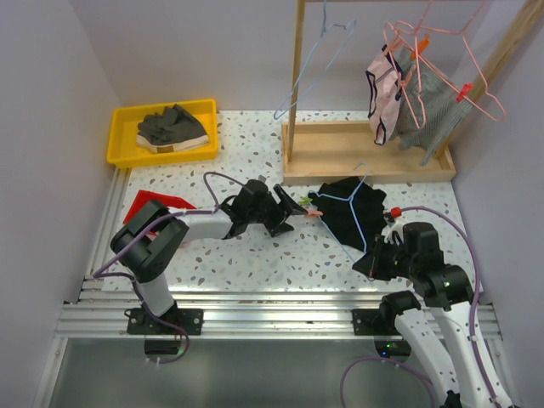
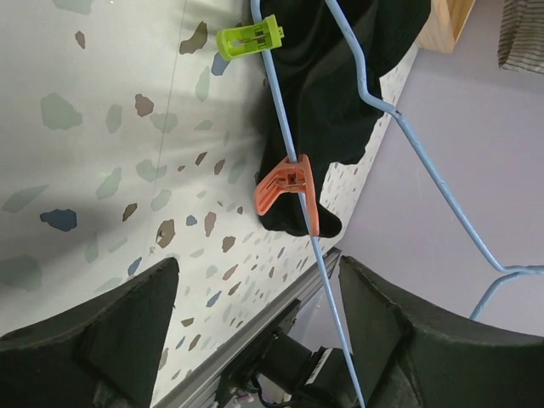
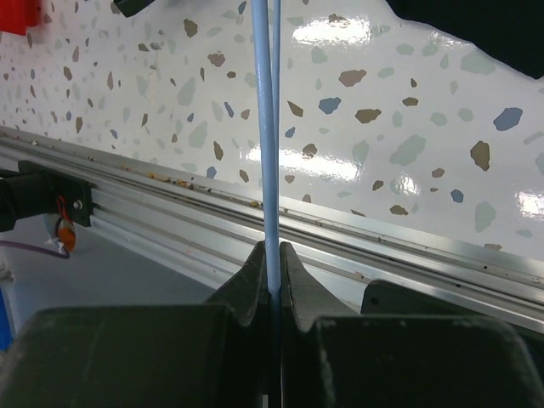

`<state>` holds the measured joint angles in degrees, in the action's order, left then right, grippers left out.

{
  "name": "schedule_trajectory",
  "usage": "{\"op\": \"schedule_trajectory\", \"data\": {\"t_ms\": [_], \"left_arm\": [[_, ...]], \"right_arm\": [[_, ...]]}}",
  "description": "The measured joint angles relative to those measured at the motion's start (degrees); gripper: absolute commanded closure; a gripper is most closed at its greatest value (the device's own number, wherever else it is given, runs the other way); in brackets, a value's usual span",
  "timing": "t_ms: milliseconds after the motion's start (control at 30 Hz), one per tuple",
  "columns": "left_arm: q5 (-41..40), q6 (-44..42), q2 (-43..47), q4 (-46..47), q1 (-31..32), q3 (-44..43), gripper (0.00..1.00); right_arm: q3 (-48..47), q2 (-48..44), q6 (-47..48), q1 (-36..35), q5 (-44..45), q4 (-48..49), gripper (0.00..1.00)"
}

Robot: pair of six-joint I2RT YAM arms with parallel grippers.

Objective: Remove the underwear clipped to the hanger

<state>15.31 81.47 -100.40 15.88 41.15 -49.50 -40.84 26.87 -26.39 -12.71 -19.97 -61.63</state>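
I need to grab the orange clip (image 1: 314,213) next with my left gripper, across its two spread handle ends. Then it can open and let the underwear go from the hanger (image 1: 351,200).
Black underwear (image 1: 357,217) lies on the table, clipped to a light blue wire hanger (image 1: 348,199). In the left wrist view a green clip (image 2: 249,38) and an orange clip (image 2: 287,191) sit on the hanger wire (image 2: 425,161) at the edge of the underwear (image 2: 331,85). My left gripper (image 1: 291,211) is open and empty just left of the clips, and the wire runs between its spread fingers (image 2: 102,340). My right gripper (image 1: 369,260) is shut on the hanger wire (image 3: 268,127) near the table's front edge, its jaws (image 3: 273,263) pinching it.
A yellow bin (image 1: 121,127) holding a dark grey garment stands at the back left. A wooden rack (image 1: 365,157) at the back right carries an empty blue hanger (image 1: 316,59) and pink hangers with more underwear (image 1: 408,93). A red bin (image 1: 153,204) stands at the left.
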Motion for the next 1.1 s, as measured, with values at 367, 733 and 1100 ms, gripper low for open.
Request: {"op": "schedule_trajectory", "data": {"t_ms": [367, 733, 1100], "left_arm": [[-0.2, 3.7, -3.1, 6.8, 0.0, 0.1, 0.00], [1.1, 5.2, -9.4, 6.0, 0.2, -5.9, 0.19], [3.6, 7.7, -12.4, 8.8, 0.2, -6.8, 0.90]], "right_arm": [[0.8, 0.0, -0.5, 0.0, 0.0, 0.5, 1.00], [0.9, 0.0, -0.6, 0.0, 0.0, 0.8, 1.00], [1.0, 0.0, -0.7, 0.0, 0.0, 0.8, 1.00]]}}
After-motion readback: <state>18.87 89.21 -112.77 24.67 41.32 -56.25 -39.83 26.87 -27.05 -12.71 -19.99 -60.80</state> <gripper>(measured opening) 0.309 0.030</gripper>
